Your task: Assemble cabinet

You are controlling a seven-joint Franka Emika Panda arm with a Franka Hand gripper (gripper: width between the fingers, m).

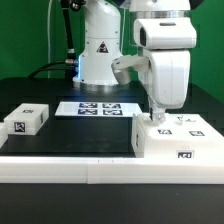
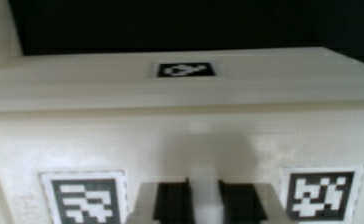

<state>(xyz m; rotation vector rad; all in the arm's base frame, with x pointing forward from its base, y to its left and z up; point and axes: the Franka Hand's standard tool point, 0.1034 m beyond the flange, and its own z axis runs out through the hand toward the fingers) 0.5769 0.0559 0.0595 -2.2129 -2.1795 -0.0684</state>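
Note:
The tagged panel at my gripper's fingers is level in the cabinet's top (image 1: 180, 132) and flush beside the panel next to it, so my gripper should open now.
The cabinet (image 1: 182, 140) is a large white box with tags on its top and front, standing at the exterior view's right, near the front. My gripper (image 1: 156, 118) reaches straight down onto the cabinet's top near its left edge. In the wrist view the cabinet (image 2: 179, 110) fills the picture, with one tag further off and two tags either side of the fingers. My gripper (image 2: 200, 203) has its two dark fingers close together with a narrow white strip of the cabinet between them.
A small white tagged block (image 1: 28, 119) lies at the exterior view's left. The marker board (image 1: 97, 108) lies flat in the middle at the back. The long white border rail (image 1: 70, 165) runs along the front. The robot's base (image 1: 100, 50) stands behind.

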